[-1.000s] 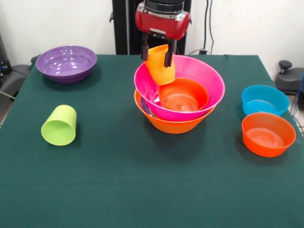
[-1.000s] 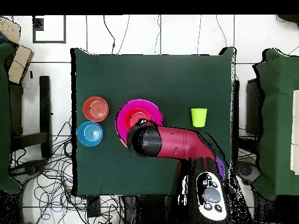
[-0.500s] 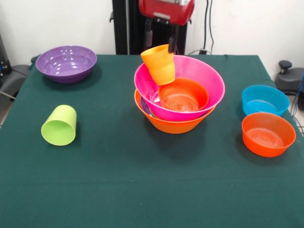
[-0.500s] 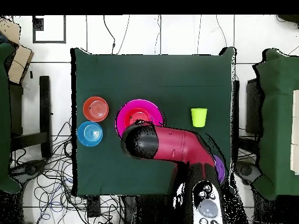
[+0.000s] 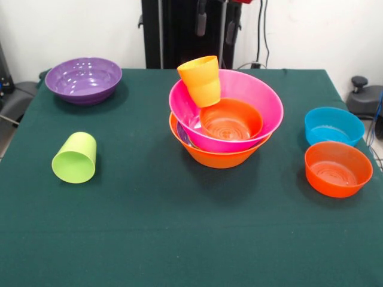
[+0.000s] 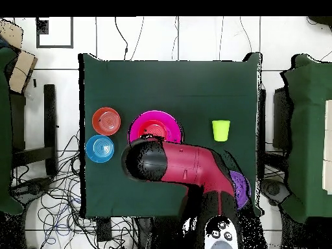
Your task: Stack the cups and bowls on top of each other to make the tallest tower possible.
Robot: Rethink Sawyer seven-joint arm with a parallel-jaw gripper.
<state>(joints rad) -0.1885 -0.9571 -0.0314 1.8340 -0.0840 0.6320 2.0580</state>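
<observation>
The tilted orange cup needs to go back in the tower (image 5: 230, 125), so I need to grab the cup by its rim (image 5: 197, 60) with my gripper next.
The tower stands mid-table: a large yellow-orange bowl (image 5: 218, 156) at the base, a sliver of a purple bowl (image 5: 182, 135), the pink bowl (image 5: 266, 98) and a small red-orange bowl (image 5: 231, 119) inside it. The orange cup (image 5: 200, 81) stands tilted inside the pink bowl against its far rim. My gripper (image 5: 216, 27) is open and empty, high above the cup, with only its fingers showing at the top edge. The lime green cup (image 5: 75, 157) lies on its side at the left. In the overhead view my arm (image 6: 175, 165) covers part of the pink bowl (image 6: 155, 123). No small lime-green bowl shows.
A purple bowl (image 5: 84, 79) sits at the far left corner. A blue bowl (image 5: 333, 125) and a red-orange bowl (image 5: 337, 168) sit at the right. The overhead view shows the red-orange bowl (image 6: 106, 120), blue bowl (image 6: 100, 148) and lime cup (image 6: 220, 130).
My gripper let go of the orange cup and rose up and to the right. The cup stays tilted inside the pink bowl.
</observation>
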